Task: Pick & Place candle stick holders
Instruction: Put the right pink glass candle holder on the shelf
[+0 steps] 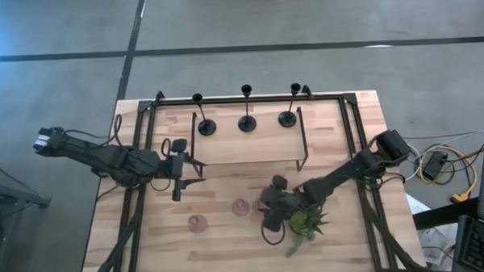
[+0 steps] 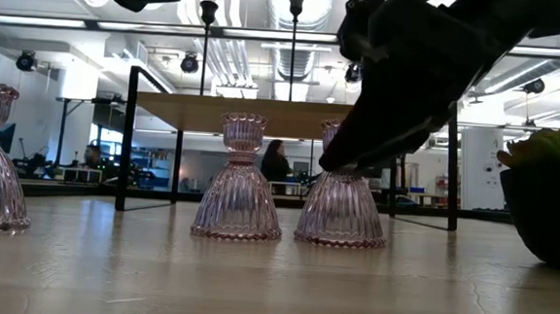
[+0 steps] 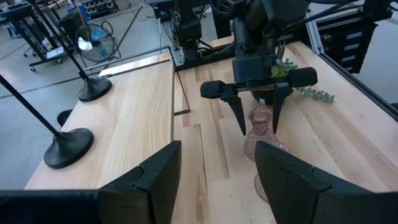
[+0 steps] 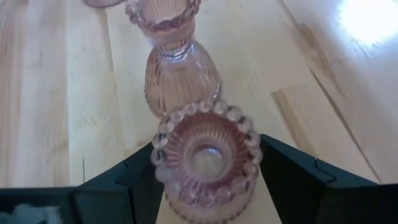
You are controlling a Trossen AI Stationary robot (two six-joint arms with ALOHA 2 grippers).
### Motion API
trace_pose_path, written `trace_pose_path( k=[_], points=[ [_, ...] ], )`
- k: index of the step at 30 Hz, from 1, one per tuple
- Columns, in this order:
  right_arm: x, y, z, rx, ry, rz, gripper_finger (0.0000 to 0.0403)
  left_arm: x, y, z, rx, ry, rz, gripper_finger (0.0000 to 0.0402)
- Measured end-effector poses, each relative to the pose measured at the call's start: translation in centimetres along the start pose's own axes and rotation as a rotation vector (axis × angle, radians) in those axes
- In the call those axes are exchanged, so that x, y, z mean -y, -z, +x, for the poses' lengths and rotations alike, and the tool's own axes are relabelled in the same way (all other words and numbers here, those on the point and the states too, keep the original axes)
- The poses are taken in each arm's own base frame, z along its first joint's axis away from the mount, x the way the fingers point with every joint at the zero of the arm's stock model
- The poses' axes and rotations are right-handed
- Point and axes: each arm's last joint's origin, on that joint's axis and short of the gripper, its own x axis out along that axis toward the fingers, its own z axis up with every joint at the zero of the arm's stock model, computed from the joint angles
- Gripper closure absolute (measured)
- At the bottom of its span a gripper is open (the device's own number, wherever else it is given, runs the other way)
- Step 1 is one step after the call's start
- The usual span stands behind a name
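Note:
My right gripper should close now on the pink holder's beaded cup top (image 4: pixel 208 155), because my fingers are on either side of the cup top.
Three black candle stick holders (image 1: pixel 247 122) stand on their disc bases on a raised wooden shelf (image 1: pixel 250 148) at the far side. Three pink glass holders stand upright on the table: one near left (image 1: pixel 198 224), one in the middle (image 1: pixel 241 207), and one (image 4: pixel 205 155) between my right gripper's fingers. My right gripper (image 1: pixel 267 208) is open, reaches down over that holder, and hides its top in the low view (image 2: pixel 342 210). My left gripper (image 1: pixel 178 169) is open and empty, above the table just near of the shelf's left end. My right gripper's fingers (image 4: pixel 292 174) stand close on either side of the pink holder's beaded cup top (image 4: pixel 249 140), coming from above. The holder stands upright with its base on the table. Whether the fingers touch it, I cannot tell.
A green spiky potted plant (image 1: pixel 306 224) stands right beside my right gripper, toward the near right. The shelf's black frame legs (image 1: pixel 301 142) stand on the table. A black rail frame (image 1: pixel 351 132) runs round the table top. Bare wood lies at the near left.

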Motion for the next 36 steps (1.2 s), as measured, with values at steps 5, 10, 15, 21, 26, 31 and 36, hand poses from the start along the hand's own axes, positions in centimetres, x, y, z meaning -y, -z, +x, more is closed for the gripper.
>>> trace_pose_path(
  k=[5,10,15,21,26,31,36],
  points=[
    [0.3,-0.2,0.1,0.002,0.005,0.004,0.0160,0.0,0.0,0.0,-0.002,0.000,0.000,0.0193],
    [0.2,-0.3,0.1,0.013,-0.003,0.002,0.0178,0.0,0.0,0.0,-0.003,0.001,-0.001,0.0193],
    [0.4,-0.2,0.2,0.012,0.002,-0.014,0.0212,0.0,0.1,0.0,-0.006,0.001,-0.002,0.0193],
    [0.6,-0.3,0.3,0.012,0.009,-0.021,0.0279,0.0,0.1,0.0,-0.007,0.001,-0.001,0.0193],
    [0.7,-0.4,0.4,0.009,0.008,-0.033,0.0279,0.0,0.1,0.0,-0.007,0.001,-0.001,0.0193],
    [0.8,-0.7,-0.5,-0.025,-0.003,-0.044,0.0279,0.0,0.1,0.0,-0.007,0.001,-0.001,0.0193],
    [1.2,-2.8,-4.1,-0.037,-0.005,-0.047,0.0279,0.0,0.1,0.0,-0.008,0.001,-0.001,0.0193]
  ],
)
